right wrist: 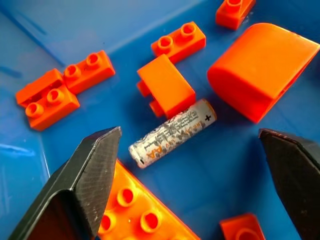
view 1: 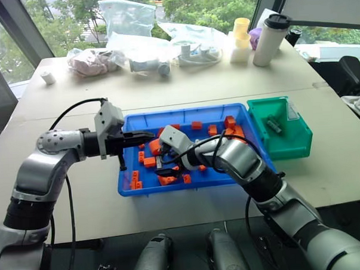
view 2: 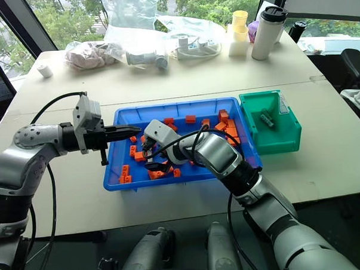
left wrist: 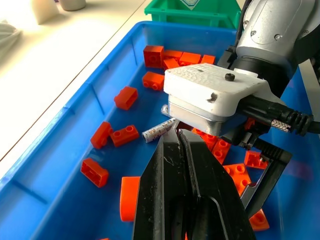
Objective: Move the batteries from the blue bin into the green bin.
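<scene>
My right gripper's fingers reach down beside the battery, so closing would catch the battery and it is now time to close.
The blue bin [view 1: 185, 113] sits mid-table with orange bricks [view 1: 230, 128] scattered in it. Three silver batteries [right wrist: 172, 132] lie on its floor among the bricks. My right gripper [right wrist: 190, 132] hangs open just above one of the batteries, one finger on either side, touching nothing. Two other batteries [left wrist: 159, 130] show in the left wrist view, beside the right hand's white housing [left wrist: 215, 95]. My left gripper [view 1: 145, 136] is shut and empty, hovering level over the bin's left part. The green bin [view 1: 288, 147] stands against the blue bin's right end, with a small grey battery [view 1: 273, 127] inside.
At the table's far side are plastic bags [view 1: 127, 20], a white tumbler [view 1: 270, 40], yellow cups [view 1: 241, 33] and a small white cup [view 1: 48, 77]. A large rounded orange piece [right wrist: 260, 67] lies close to the battery below my right gripper. The table's near edge [view 1: 171, 216] runs beneath my arms.
</scene>
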Robot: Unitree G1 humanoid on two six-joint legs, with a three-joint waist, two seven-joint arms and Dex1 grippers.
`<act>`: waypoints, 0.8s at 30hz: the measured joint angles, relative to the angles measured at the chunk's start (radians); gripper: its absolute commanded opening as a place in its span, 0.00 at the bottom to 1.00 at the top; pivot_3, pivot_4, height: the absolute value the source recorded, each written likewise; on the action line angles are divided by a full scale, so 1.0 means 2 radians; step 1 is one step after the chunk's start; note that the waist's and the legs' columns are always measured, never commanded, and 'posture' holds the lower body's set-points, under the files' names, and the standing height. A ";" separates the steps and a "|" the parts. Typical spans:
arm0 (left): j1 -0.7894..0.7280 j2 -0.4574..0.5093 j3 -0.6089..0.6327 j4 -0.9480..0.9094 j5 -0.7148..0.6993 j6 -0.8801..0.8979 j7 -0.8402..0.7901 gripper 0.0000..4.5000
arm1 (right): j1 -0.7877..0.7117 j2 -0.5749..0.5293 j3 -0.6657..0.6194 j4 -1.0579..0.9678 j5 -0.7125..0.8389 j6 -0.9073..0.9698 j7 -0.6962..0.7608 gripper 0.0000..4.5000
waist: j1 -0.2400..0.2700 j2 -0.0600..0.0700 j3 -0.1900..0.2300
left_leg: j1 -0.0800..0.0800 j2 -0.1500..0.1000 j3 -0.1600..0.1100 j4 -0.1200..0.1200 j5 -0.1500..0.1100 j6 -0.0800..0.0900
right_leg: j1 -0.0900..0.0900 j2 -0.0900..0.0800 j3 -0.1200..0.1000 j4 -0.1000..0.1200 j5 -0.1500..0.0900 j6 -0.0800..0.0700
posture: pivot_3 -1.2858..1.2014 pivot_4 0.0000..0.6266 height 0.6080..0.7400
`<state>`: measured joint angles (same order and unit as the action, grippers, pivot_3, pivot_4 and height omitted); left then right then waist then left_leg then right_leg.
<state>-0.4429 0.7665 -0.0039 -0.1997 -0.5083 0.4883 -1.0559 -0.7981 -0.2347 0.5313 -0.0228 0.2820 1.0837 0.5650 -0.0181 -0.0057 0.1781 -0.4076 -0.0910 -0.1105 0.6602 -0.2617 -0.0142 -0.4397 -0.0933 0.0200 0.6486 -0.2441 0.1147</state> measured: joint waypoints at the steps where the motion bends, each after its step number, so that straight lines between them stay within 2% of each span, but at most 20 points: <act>1: 0.002 0.000 0.000 -0.002 0.000 0.000 0.001 0.00 | -0.001 0.003 0.001 0.003 -0.003 0.000 0.000 0.99 | 0.000 0.000 0.000 | 0.000 0.000 0.000 0.000 0.000 0.000 | 0.000 0.000 0.000 0.000 0.000 0.000 | 0.52 0.24 1.00; 5: 0.003 0.000 0.001 -0.006 0.000 0.000 0.008 0.00 | -0.005 0.011 0.015 0.006 -0.022 -0.003 0.000 0.99 | 0.000 0.000 0.000 | 0.000 0.000 0.000 0.000 0.000 0.000 | 0.000 0.000 0.000 0.000 0.000 0.000 | 0.52 0.24 1.00; 8: 0.004 0.000 0.003 -0.006 0.004 0.000 0.010 0.00 | -0.010 0.010 0.031 0.008 -0.038 -0.009 0.001 0.82 | 0.000 0.000 0.000 | 0.000 0.000 0.000 0.000 0.000 0.000 | 0.000 0.000 0.000 0.000 0.000 0.000 | 0.52 0.24 1.00; 11: 0.006 0.000 0.004 -0.006 0.008 0.000 0.012 0.00 | -0.015 0.006 0.049 0.008 -0.061 -0.014 0.001 0.49 | 0.000 0.000 0.000 | 0.000 0.000 0.000 0.000 0.000 0.000 | 0.000 0.000 0.000 0.000 0.000 0.000 | 0.52 0.24 1.00; 12: 0.006 0.000 0.004 -0.006 0.009 -0.001 0.012 0.00 | -0.015 0.006 0.052 0.007 -0.065 -0.016 0.002 0.36 | 0.000 0.000 0.000 | 0.000 0.000 0.000 0.000 0.000 0.000 | 0.000 0.000 0.000 0.000 0.000 0.000 | 0.52 0.24 1.00; 13: 0.006 0.000 0.004 -0.006 0.010 -0.001 0.013 0.00 | -0.015 0.005 0.057 0.005 -0.070 -0.020 0.004 0.28 | 0.000 0.000 0.000 | 0.000 0.000 0.000 0.000 0.000 0.000 | 0.000 0.000 0.000 0.000 0.000 0.000 | 0.52 0.24 1.00; 15: 0.006 0.000 0.004 -0.006 0.012 -0.001 0.013 0.00 | -0.015 0.004 0.065 0.001 -0.078 -0.023 0.007 0.06 | 0.000 0.000 0.000 | 0.000 0.000 0.000 0.000 0.000 0.000 | 0.000 0.000 0.000 0.000 0.000 0.000 | 0.52 0.24 1.00; 16: 0.006 0.000 0.005 -0.006 0.012 -0.002 0.013 0.00 | -0.015 0.004 0.067 -0.001 -0.082 -0.023 0.007 0.00 | 0.000 0.000 0.000 | 0.000 0.000 0.000 0.000 0.000 0.000 | 0.000 0.000 0.000 0.000 0.000 0.000 | 0.52 0.24 1.00; 20: 0.005 -0.007 0.004 -0.006 0.016 -0.011 0.013 0.00 | -0.011 -0.022 0.070 -0.027 -0.095 -0.021 0.008 0.00 | 0.003 0.000 -0.001 | 0.000 0.000 0.000 0.000 0.000 0.000 | 0.000 0.000 0.000 0.000 0.000 0.000 | 0.52 0.24 1.00; 24: 0.003 -0.015 0.002 -0.004 0.021 -0.019 0.013 0.00 | 0.018 -0.074 0.010 -0.075 -0.086 0.019 0.012 0.00 | 0.005 0.000 -0.001 | 0.000 0.000 0.000 0.000 0.000 0.000 | 0.001 0.000 0.000 0.000 0.000 0.000 | 0.52 0.24 1.00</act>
<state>-0.4375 0.7372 0.0003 -0.2072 -0.4659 0.4500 -1.0305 -0.7616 -0.3822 0.5507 -0.1728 0.1103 1.1226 0.5883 -0.0085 -0.0056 0.1768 -0.4077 -0.0920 -0.1114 0.6602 -0.2622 -0.0133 -0.4387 -0.0936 0.0192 0.6481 -0.2441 0.1148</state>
